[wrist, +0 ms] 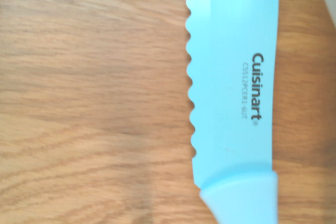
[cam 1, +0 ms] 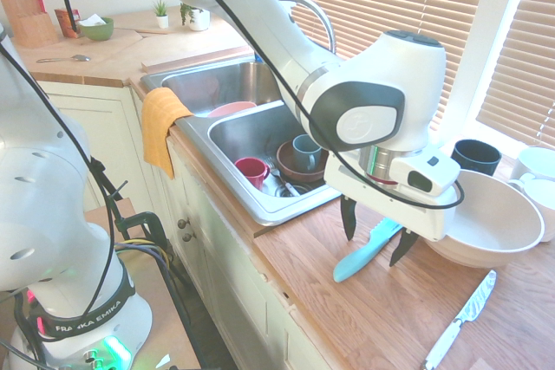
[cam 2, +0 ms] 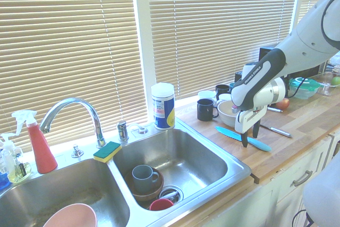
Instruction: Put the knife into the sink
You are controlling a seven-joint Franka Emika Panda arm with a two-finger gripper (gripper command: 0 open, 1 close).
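My gripper's fingers reach down to the wooden counter on both sides of the turquoise knife (cam 1: 364, 253), so it is time to close now and that would catch it.
The turquoise knife (cam 1: 364, 253) lies flat on the wooden counter to the right of the sink (cam 1: 227, 86). My gripper (cam 1: 376, 233) hangs open just above it, one dark finger on each side of the blade, nothing held. From the other side the knife (cam 2: 241, 137) shows between the fingers of the gripper (cam 2: 250, 136), with the sink (cam 2: 207, 155) to its left. The wrist view is filled by the knife's serrated blade (wrist: 231, 77) and the start of its handle.
A white bowl (cam 1: 487, 223) sits just behind the gripper, a black mug (cam 1: 475, 155) beyond it. A metal-bladed knife (cam 1: 460, 318) lies near the counter's front edge. Mugs and bowls (cam 1: 290, 166) fill the near basin. An orange cloth (cam 1: 160, 123) hangs over the sink edge.
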